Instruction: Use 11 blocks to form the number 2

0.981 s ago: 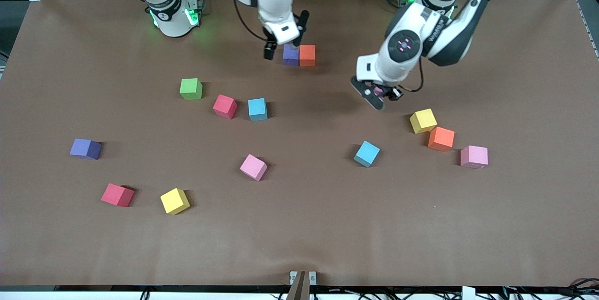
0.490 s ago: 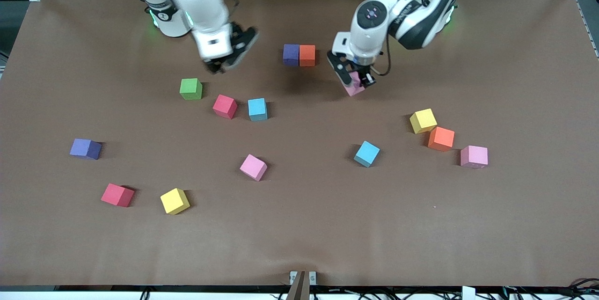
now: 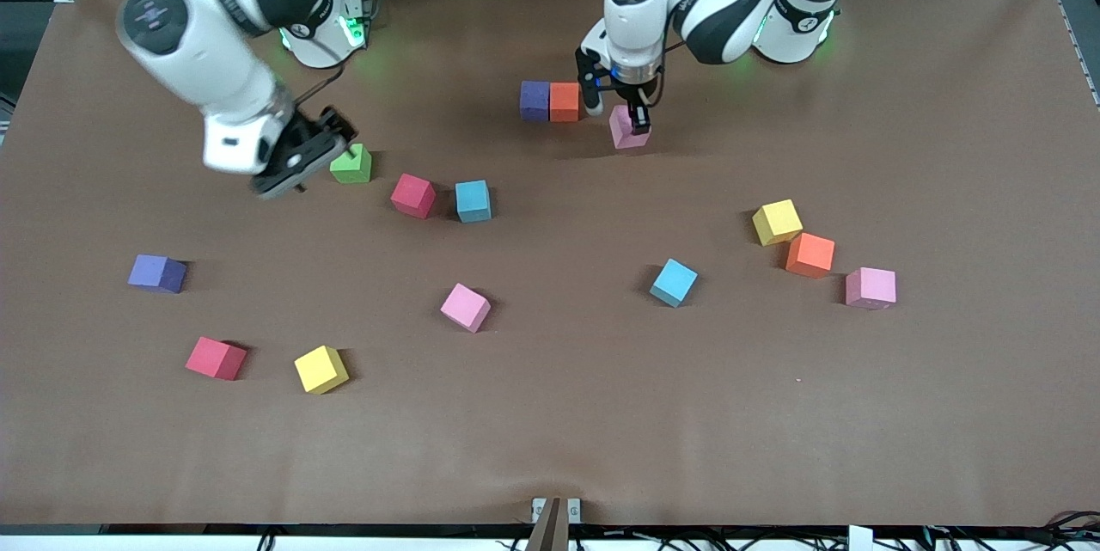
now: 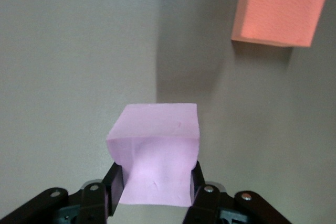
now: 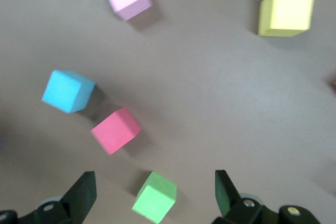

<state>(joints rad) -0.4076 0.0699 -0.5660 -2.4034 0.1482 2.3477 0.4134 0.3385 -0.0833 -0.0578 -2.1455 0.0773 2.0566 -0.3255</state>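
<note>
My left gripper moves the pink block to its spot beside the orange block next, before opening. The block is short of that spot and would fall short if released now.
My left gripper [image 3: 620, 114] is shut on a pink block [image 3: 630, 130], squeezing its sides [image 4: 155, 153]. It holds it low over the table beside an orange block [image 3: 565, 101], with a gap between them. That orange block [image 4: 281, 6] touches a purple block [image 3: 534, 100]; the two make a short row near the arm bases. My right gripper [image 3: 296, 166] hangs open over the table by the green cube [image 3: 351, 165], which shows between its fingers [image 5: 155, 198].
Loose blocks lie about: red [image 3: 413, 195], light blue [image 3: 473, 200], pink [image 3: 465, 307], light blue [image 3: 674, 282], yellow [image 3: 777, 222], orange [image 3: 809, 255], pink [image 3: 870, 288], purple [image 3: 157, 273], red [image 3: 216, 358] and yellow [image 3: 320, 370].
My left gripper has carried the pink block up to the purple and orange pair. My right arm has swung away from that pair to the green cube.
</note>
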